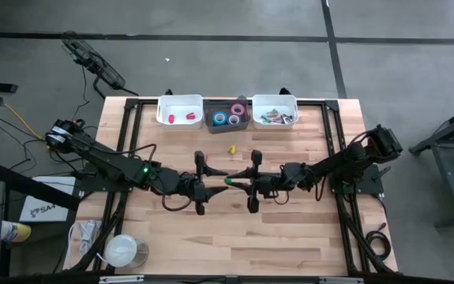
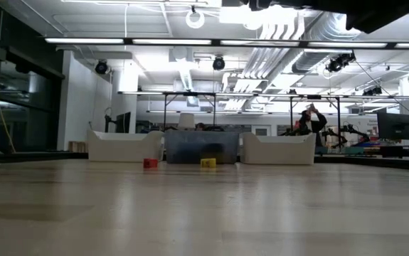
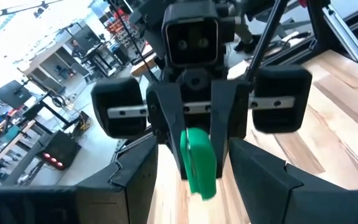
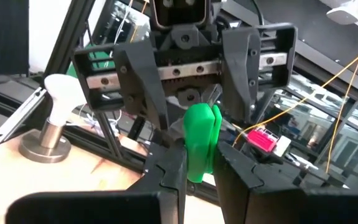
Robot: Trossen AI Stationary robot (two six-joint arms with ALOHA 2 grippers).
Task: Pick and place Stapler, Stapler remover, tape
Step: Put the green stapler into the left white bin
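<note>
The green stapler should be grabbed with my left gripper by its protruding loose end [image 3: 200,177], so that I can place it.
A small green stapler hangs in the air over the table's middle, between my two grippers, which face each other. My right gripper [image 1: 235,182] [image 4: 200,157] comes from the table's right and is shut on it. My left gripper [image 1: 217,179] [image 3: 196,163] comes from the left and is open, its fingers standing on either side of the green piece with a gap. Tape rolls [image 1: 228,117] lie in the dark middle bin at the far edge. The green piece is the stapler. My right gripper pinches the green stapler between its two fingers [image 3: 167,134], on the end that faces it [image 4: 197,169]. The fingers come level from the table's right. The piece is lifted clear of the table, and its other end [image 3: 200,180] sticks out toward the left gripper.
At the far edge stand a white bin [image 1: 179,110] holding red pieces, the dark bin [image 1: 245,105] and another white bin [image 1: 275,110] holding mixed items. A yellow piece [image 1: 230,147] [image 2: 208,163] lies before them. A round container [image 1: 124,251] stands at the near-left corner.
</note>
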